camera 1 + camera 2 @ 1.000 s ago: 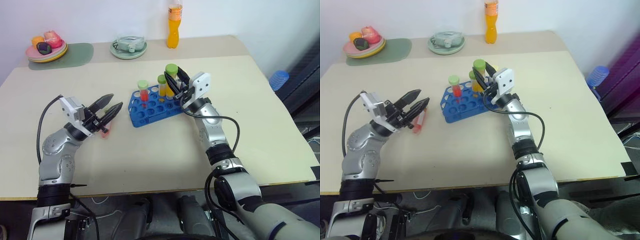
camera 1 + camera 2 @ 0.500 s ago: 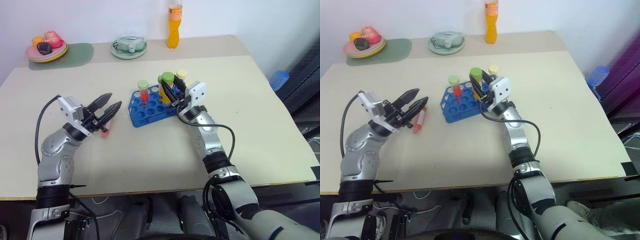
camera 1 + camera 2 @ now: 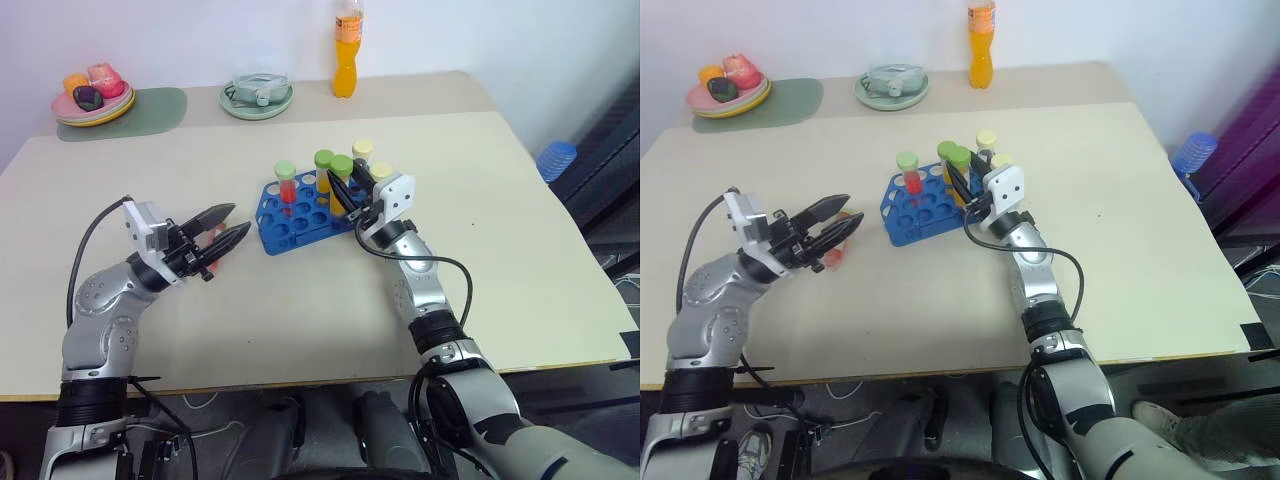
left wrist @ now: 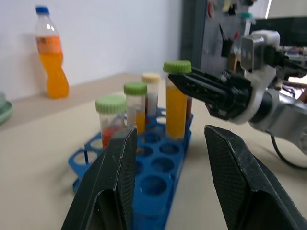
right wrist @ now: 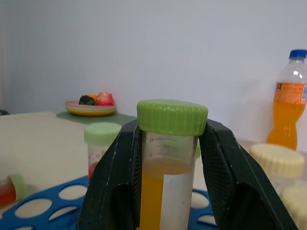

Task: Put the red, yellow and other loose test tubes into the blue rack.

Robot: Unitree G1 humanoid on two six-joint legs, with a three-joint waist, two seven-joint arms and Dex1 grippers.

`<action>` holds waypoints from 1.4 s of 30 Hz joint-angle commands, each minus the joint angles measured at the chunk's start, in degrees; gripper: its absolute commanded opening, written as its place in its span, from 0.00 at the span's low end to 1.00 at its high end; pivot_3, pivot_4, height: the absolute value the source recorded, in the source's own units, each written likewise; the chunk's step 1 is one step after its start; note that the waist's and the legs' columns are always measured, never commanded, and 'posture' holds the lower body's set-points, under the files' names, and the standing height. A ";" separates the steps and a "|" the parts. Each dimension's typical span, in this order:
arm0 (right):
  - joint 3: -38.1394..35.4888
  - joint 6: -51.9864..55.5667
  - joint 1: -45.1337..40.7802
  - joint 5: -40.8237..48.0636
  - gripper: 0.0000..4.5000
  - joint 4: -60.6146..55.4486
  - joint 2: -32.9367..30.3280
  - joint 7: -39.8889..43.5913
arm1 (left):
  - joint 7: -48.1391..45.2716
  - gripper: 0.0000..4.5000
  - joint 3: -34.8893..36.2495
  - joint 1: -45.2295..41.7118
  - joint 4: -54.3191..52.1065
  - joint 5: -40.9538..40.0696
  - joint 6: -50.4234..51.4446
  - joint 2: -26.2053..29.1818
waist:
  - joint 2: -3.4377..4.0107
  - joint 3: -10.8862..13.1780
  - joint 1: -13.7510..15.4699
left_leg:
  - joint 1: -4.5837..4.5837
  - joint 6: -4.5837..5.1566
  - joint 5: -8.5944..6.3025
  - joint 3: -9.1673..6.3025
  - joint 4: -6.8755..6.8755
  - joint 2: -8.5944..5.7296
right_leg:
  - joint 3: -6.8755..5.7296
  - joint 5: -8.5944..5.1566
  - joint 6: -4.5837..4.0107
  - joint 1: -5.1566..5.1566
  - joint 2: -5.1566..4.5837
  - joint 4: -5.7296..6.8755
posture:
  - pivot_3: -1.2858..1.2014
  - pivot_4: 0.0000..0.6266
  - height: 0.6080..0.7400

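The yellow tube's lower end (image 3: pixel 338 205) stands down in a hole of the blue rack (image 3: pixel 300 215) and the tube would stand there, so it is time for my right gripper to release it now.
The blue rack (image 3: pixel 300 215) stands mid-table with a red tube (image 3: pixel 286 182), a yellow tube (image 3: pixel 324 170) and cream-capped tubes (image 3: pixel 362 150) upright in it. My right gripper (image 3: pixel 350 188) is shut on a yellow tube with a green cap (image 5: pixel 170 158), held upright at the rack's right end, its lower end down at the holes. My left gripper (image 3: pixel 226 229) is open to the left of the rack, above a loose red tube (image 3: pixel 833 258) that lies on the table. In the left wrist view the open fingers (image 4: pixel 115 182) frame the rack (image 4: pixel 158 184).
At the table's far edge stand an orange drink bottle (image 3: pixel 347 55), a pale green dish (image 3: pixel 258 98) and a plate of toy fruit (image 3: pixel 92 100) on a green mat. A blue-capped container (image 3: pixel 557 158) sits beyond the right edge.
My right gripper has brought the yellow tube down from above the rack to its holes. My left gripper has sunk slightly and tilted over the loose red tube.
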 commanded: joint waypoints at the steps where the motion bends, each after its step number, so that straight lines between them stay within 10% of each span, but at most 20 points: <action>1: -0.13 -1.03 0.83 -0.16 0.25 -1.33 -0.19 -0.43 | -0.39 0.50 -0.02 1.09 -2.39 0.24 1.95 1.79 | 0.00 0.00 0.09 | 0.01 0.00 0.00 0.00 -0.01 0.00 | 0.00 0.00 0.00 0.00 0.01 0.00 | 0.52 0.24 1.00; 14: -1.30 -1.67 0.62 2.19 0.25 -0.08 0.01 0.54 | 2.22 0.50 0.01 1.23 -7.45 -0.45 6.38 1.50 | 0.00 0.00 0.23 | 0.04 0.00 0.00 0.00 -0.03 0.00 | 0.00 0.00 0.00 0.05 0.00 -0.03 | 0.52 0.24 1.00; 21: -0.38 -3.24 1.05 -0.81 0.99 0.55 -0.67 -0.95 | 3.53 0.50 0.40 1.05 -7.02 -0.30 6.51 0.52 | 0.00 0.00 0.02 | 0.06 0.00 0.00 0.00 -0.06 0.02 | 0.00 0.00 0.00 0.04 -0.01 -0.02 | 0.52 0.24 1.00; 31: 1.06 -0.32 4.34 -1.12 0.99 -6.92 -3.97 2.29 | 17.38 0.50 4.00 -0.49 -10.20 -3.43 10.47 -4.93 | 0.00 0.00 0.16 | 0.08 0.00 0.00 0.00 -0.06 0.03 | 0.01 0.00 -0.01 0.06 -0.02 -0.02 | 0.52 0.24 1.00; 42: -0.09 24.92 20.10 9.70 0.99 -36.50 -24.12 18.31 | 45.30 0.50 3.69 -5.77 -18.94 2.78 28.90 -5.24 | -0.03 0.00 1.85 | 0.06 0.30 -0.18 0.02 0.00 0.03 | 0.02 0.00 0.00 0.13 -0.05 -0.09 | 0.52 0.24 1.00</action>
